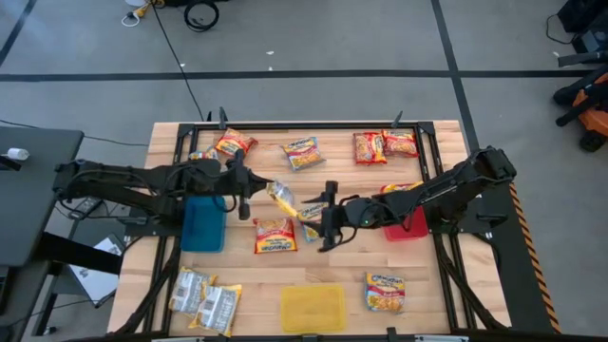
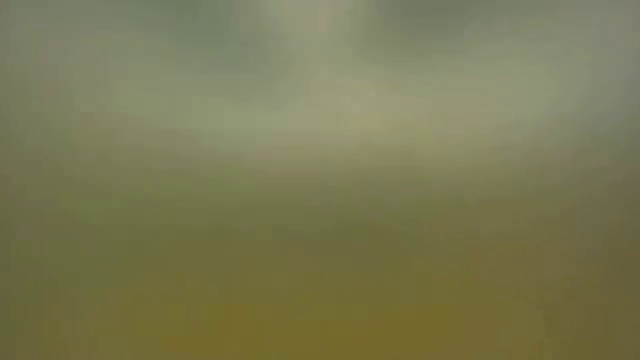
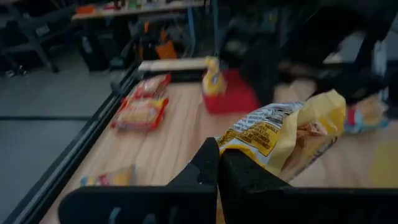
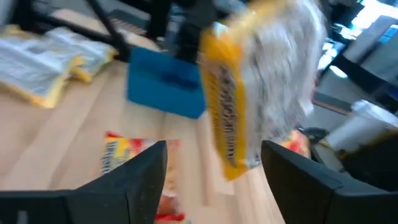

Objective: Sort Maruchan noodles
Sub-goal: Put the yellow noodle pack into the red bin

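My right gripper will sort the yellow packet into the red tray (image 1: 408, 226), so next it will grip the packet by its yellow lettered edge (image 1: 287, 207).
My left gripper (image 1: 255, 193) is over the table's middle, shut on a yellow-and-silver noodle packet (image 1: 282, 198) that is clear of the wood. My right gripper (image 1: 326, 217) faces it from the right, open. In the right wrist view its fingers (image 4: 134, 180) stand on either side of the packet (image 4: 261, 87) and short of it, touching nothing. Other Maruchan packets lie flat on the table: red-orange ones (image 1: 275, 235) (image 1: 370, 147), a yellow-orange one (image 1: 303, 152) and silvery ones (image 1: 218, 309). My left gripper pinches the packet's near end (image 3: 231, 144) between its two shut fingers (image 3: 205, 165). The fingers come nearly level from the table's left. The packet sticks out ahead of them toward my right gripper, tilted and lifted clear of the table.
A blue tray (image 1: 202, 223) lies under my left arm, a red tray (image 1: 410, 226) under my right arm, and a yellow tray (image 1: 313, 307) at the near edge. More packets lie along the far edge (image 1: 234, 144) (image 1: 400, 142) and at the near right (image 1: 385, 290). The low view shows only blur.
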